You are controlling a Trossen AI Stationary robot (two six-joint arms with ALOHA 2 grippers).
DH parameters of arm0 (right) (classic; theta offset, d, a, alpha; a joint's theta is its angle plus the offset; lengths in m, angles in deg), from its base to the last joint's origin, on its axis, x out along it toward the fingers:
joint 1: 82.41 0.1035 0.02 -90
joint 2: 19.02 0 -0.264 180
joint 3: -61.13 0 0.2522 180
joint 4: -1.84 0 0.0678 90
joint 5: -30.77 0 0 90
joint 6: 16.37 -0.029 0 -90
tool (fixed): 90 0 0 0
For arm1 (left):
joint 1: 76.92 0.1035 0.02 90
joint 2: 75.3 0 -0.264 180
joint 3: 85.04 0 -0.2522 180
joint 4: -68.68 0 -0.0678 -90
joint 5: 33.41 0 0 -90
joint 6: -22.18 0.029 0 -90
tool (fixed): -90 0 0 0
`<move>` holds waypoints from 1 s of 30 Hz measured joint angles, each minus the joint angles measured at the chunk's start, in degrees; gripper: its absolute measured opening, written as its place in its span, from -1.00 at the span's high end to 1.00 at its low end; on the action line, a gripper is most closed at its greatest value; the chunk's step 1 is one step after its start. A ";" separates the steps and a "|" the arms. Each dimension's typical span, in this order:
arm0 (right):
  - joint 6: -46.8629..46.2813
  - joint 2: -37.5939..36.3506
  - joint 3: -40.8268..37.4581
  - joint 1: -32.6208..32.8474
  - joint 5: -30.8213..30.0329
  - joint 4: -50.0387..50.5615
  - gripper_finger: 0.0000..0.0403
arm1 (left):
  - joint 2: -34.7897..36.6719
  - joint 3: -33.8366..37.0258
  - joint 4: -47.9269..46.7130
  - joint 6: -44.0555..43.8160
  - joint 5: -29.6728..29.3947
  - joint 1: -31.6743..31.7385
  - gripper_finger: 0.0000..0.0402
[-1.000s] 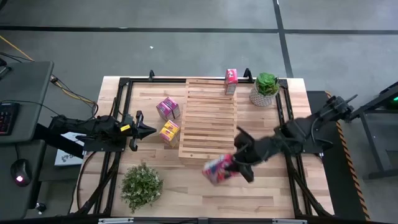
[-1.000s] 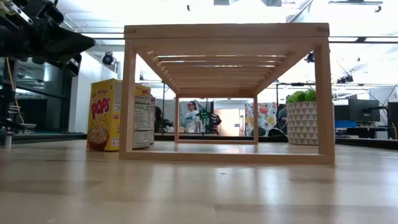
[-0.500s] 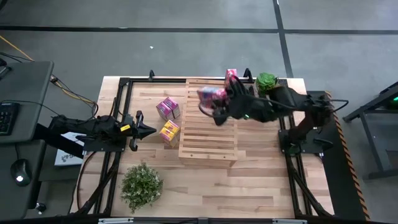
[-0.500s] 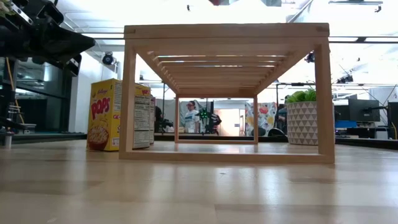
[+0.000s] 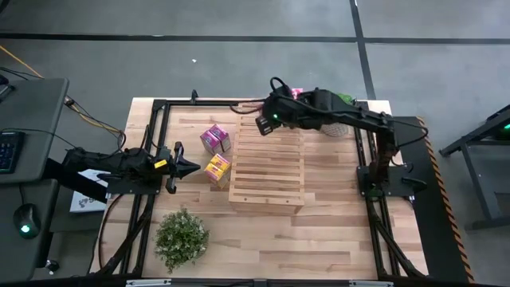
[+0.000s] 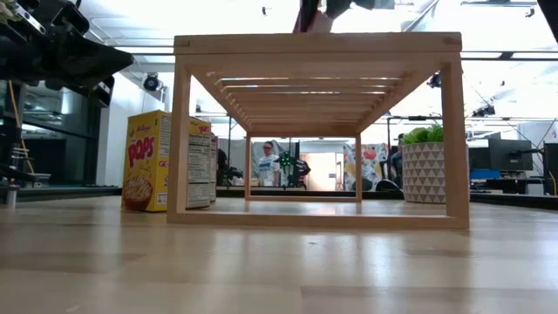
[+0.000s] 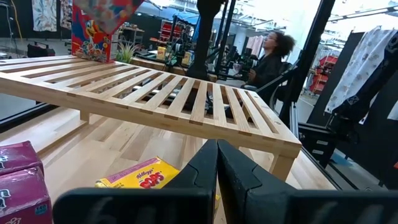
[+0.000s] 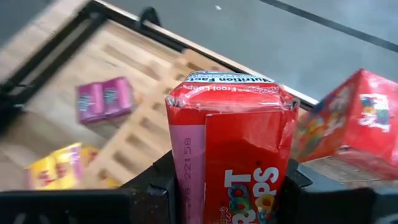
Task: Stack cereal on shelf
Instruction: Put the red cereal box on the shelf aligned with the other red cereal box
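The red cereal box hangs above the shelf and would drop if I opened my right gripper now, so I lower the box first.
My right gripper (image 5: 264,122) hovers over the far end of the slatted wooden shelf (image 5: 265,171) and is shut on a red cereal box (image 8: 231,140). In the high view the arm hides this box. A second red box (image 8: 348,121) stands on the shelf's far end (image 5: 296,94). Two pink boxes (image 5: 215,138) and two yellow boxes (image 5: 217,169) rest on the table left of the shelf. My left gripper (image 5: 188,167) is shut and waits just left of the yellow boxes (image 7: 146,178). My right gripper pinches the red cereal box by its two opposite broad faces (image 8: 180,174), one finger (image 8: 158,183) on each side. The arm reaches in from the table's right. The box is lifted clear above the shelf top, its printed end (image 8: 227,79) facing the wrist.
A potted plant (image 5: 343,104) stands at the table's far right, partly under the right arm. A leafy plant (image 5: 182,237) sits near the front left. Black frame rails (image 5: 151,143) run along the table's sides. People show in the room beyond (image 7: 270,53).
My right gripper has carried the red box from off the shelf's near end, up and toward the table's far edge. It has passed over the shelf top to the far end, and the arm has swung leftward. The left arm and the other boxes have kept still.
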 joint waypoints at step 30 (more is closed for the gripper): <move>-5.63 4.01 -0.02 -5.85 2.28 6.61 0.29 | 0.01 0.00 0.01 0.01 -0.21 0.01 0.98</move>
